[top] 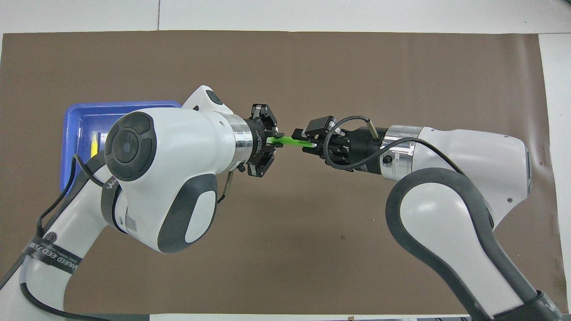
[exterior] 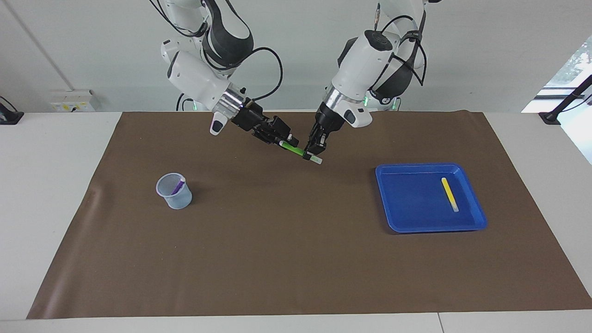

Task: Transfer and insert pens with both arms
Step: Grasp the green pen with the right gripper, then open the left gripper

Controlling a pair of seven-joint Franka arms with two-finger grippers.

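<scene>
The right gripper grabs the green pen by its coloured end [top: 310,144] next, which sticks out free while my left gripper stays shut around the cap.
The green pen [exterior: 294,149] hangs in the air between my two grippers, over the brown mat near the robots. My left gripper [exterior: 313,151] is shut on it near its pale end. My right gripper [exterior: 286,140] is at the green end, with its fingers still open on either side of it. The pen [top: 290,141], left gripper [top: 273,141] and right gripper [top: 304,141] also show in the overhead view. The purple pen [exterior: 178,187] stands in a clear cup [exterior: 174,198]. The yellow pen [exterior: 449,194] lies in the blue tray [exterior: 407,226].
The brown mat [exterior: 277,259] covers most of the white table. The cup stands toward the right arm's end, the tray [top: 73,129] toward the left arm's end. In the overhead view the arms hide the cup and part of the tray; the yellow pen [top: 94,147] shows.
</scene>
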